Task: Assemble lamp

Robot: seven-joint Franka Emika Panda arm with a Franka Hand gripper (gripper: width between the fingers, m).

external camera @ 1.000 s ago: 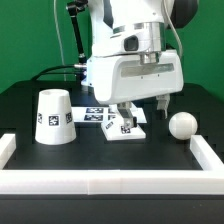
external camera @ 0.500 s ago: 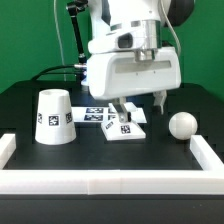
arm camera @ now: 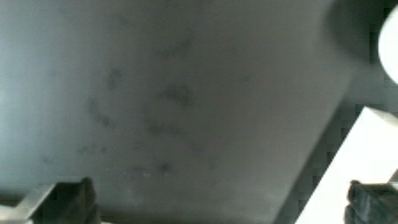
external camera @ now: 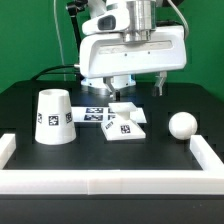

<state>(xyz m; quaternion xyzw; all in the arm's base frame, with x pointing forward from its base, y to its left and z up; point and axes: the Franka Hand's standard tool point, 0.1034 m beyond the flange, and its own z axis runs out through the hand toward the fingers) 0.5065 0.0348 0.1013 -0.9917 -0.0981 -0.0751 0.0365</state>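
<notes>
Next, my gripper grabs the lamp base by its raised top block [external camera: 122, 108] to brace it against the white border rails for assembly.
The blocky white lamp base [external camera: 128, 123] lies on the black table in the middle, with tags on its sloped sides. The cone shade [external camera: 52, 118] stands at the exterior view's left. The ball-shaped bulb [external camera: 181, 124] lies at the right. My gripper [external camera: 136, 90] hangs above and behind the base, clear of it, open and empty. In the wrist view the gripper [arm camera: 217, 195] shows two fingertips [arm camera: 68, 198] far apart with a smudged dark grey surface between them. A curved white edge [arm camera: 388, 40], probably the bulb, and a white slanted part [arm camera: 365, 150] show at one side.
The marker board [external camera: 93, 113] lies flat just behind the base, toward the shade. White border rails run along the front [external camera: 110, 182] and the right side [external camera: 208, 152] of the table.
The gripper has risen from low around the base to well above it. The base, shade and bulb stay where they were.
</notes>
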